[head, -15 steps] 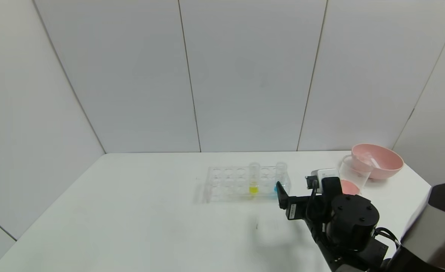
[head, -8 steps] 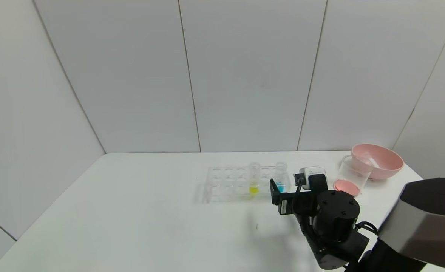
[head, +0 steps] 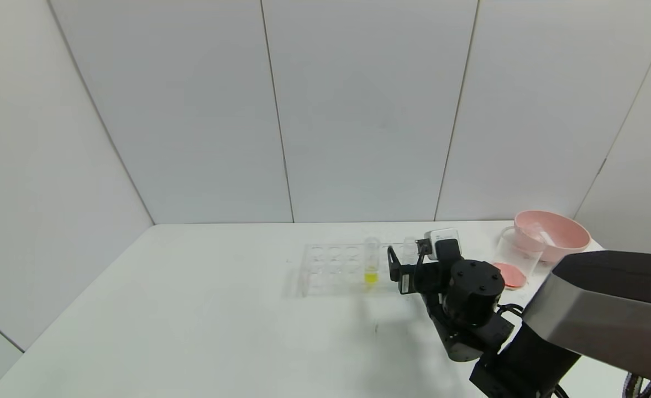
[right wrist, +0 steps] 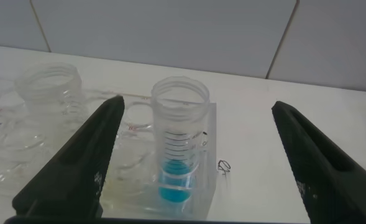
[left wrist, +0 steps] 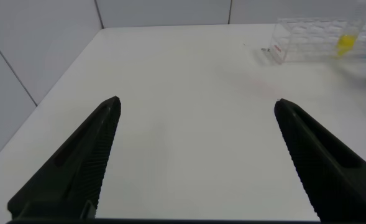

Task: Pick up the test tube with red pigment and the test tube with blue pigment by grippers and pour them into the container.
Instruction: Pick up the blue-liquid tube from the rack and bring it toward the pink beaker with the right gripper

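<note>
The test tube with blue pigment has its lower part inside the clear rack [head: 336, 269], so my right gripper will grab it next by the upper end under its rim to pour.
The test tube with blue pigment [right wrist: 178, 144] stands upright in the end hole of the clear rack [head: 336, 269]. Its top just shows in the head view [head: 410, 244]. My right gripper [right wrist: 198, 102] is open, its jaws on either side of this tube without touching it. In the head view the right gripper [head: 400, 264] covers the rack's right end. The container [head: 516, 255], a clear beaker, holds red liquid at its bottom. No tube with red liquid shows. My left gripper [left wrist: 196, 102] is open and empty over bare table.
A tube with yellow liquid [head: 371, 264] stands in the rack left of the blue one. A pink bowl [head: 552, 235] sits behind the beaker at the table's far right corner. The rack also shows far off in the left wrist view [left wrist: 307, 40].
My right gripper has moved left and away from me, from beside the beaker to the rack's right end, and now straddles the blue tube. The left arm has not moved.
</note>
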Tool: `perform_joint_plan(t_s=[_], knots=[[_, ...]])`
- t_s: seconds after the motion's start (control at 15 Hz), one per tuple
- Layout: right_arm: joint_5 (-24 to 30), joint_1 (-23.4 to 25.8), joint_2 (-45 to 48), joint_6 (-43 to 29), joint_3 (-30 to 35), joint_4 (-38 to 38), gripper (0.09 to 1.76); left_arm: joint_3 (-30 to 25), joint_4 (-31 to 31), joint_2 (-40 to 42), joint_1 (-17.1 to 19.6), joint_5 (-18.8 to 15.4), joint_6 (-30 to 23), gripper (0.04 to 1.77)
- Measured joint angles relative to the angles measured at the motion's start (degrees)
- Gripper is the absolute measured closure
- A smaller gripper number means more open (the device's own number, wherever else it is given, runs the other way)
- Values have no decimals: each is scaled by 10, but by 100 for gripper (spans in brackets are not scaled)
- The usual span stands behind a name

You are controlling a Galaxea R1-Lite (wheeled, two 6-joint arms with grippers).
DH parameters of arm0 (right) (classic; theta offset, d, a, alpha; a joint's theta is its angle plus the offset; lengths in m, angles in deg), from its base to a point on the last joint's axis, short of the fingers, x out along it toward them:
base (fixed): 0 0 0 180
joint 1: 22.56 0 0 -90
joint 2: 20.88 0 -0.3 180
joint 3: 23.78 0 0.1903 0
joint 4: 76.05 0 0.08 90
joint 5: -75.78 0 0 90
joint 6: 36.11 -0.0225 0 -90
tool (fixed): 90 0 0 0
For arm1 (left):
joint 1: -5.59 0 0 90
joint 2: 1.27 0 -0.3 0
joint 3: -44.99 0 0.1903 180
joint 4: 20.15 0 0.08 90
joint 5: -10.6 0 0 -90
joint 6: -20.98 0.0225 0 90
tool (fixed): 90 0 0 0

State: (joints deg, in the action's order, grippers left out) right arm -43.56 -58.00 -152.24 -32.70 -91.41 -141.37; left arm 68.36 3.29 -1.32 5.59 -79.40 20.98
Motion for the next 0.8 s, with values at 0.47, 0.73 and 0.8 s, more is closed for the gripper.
perform_joint_plan(t_s=[0.47, 0.73, 0.8], knots=[[4, 9, -20, 6, -31, 1, 15, 0, 0, 0, 0, 0, 0, 5], [20, 10, -23, 6, -31, 0, 47, 0, 0, 0, 0, 0, 0, 5], [20, 10, -22, 6, -30, 0, 63, 0, 0, 0, 0, 0, 0, 5]])
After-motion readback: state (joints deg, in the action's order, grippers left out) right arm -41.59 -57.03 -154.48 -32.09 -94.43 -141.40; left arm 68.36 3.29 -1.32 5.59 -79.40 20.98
